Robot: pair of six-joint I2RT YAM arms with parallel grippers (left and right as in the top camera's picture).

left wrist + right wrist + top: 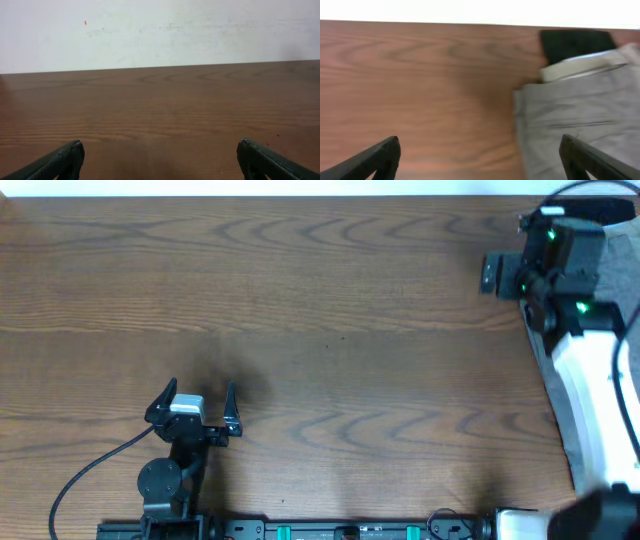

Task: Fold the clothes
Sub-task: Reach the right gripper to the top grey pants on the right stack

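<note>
I need to grab the mid-grey shorts next with my right gripper by the edge beside the empty table, to drag them onto open table for folding.
Mid-grey shorts lie on the wooden table at the right of the right wrist view, with a beige piece and a black piece behind them. In the overhead view only a strip of grey cloth shows at the far right edge, mostly hidden by the right arm. My right gripper is open and empty, its right finger over the shorts' left edge and its left finger over bare table; it also shows in the overhead view. My left gripper is open and empty at the front left, far from the clothes, and also shows in the left wrist view.
The brown wooden table runs to a white wall at the back. The right arm's white link lies along the right edge. A black cable trails from the left arm at the front left.
</note>
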